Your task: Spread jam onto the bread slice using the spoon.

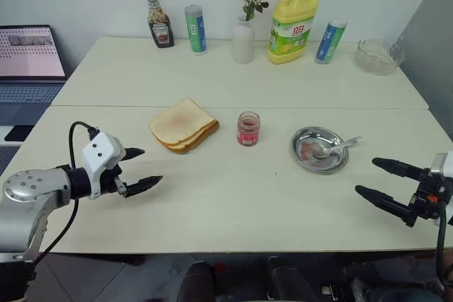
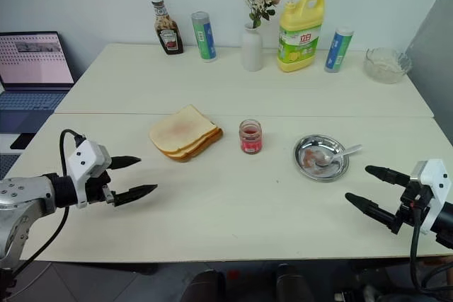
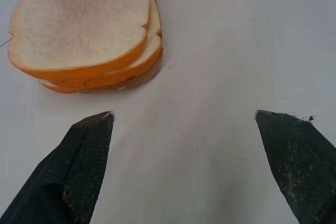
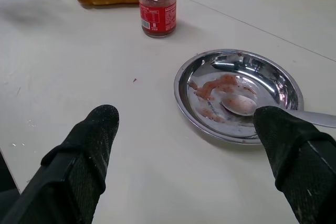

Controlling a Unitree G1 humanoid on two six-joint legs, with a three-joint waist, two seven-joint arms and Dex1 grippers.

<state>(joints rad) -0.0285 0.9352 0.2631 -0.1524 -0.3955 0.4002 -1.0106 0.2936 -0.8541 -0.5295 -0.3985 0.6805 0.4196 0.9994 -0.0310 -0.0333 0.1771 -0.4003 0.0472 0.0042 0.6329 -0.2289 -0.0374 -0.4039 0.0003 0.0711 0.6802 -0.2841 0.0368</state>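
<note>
The top bread slice [image 1: 181, 121] is flat and wide on the stack. My left gripper will grab the slice by its crust edge [image 1: 185, 144] next.
Three toast slices are stacked at mid-table; the top bread slice [image 1: 181, 121] [image 3: 79, 19] is pale with a faint pinkish centre. To its right stands the small glass jar of red jam [image 1: 248, 129] [image 4: 157, 4]. Further right, the spoon [image 1: 333, 148] [image 4: 239, 104] lies in a round steel dish [image 1: 304, 160] [image 4: 181, 93] smeared with jam, its handle over the right rim. My left gripper [image 1: 150, 165] [image 3: 184, 114] is open and empty, hovering near the front-left of the bread. My right gripper [image 1: 366, 176] [image 4: 184, 116] is open and empty, to the right of the dish.
Along the table's far edge stand a ketchup bottle [image 1: 160, 27], a green can [image 1: 195, 29], a white vase with flowers [image 1: 243, 39], a yellow detergent bottle [image 1: 291, 22], a blue can [image 1: 330, 40] and a glass bowl [image 1: 379, 56]. A laptop [image 1: 28, 54] sits at the far left.
</note>
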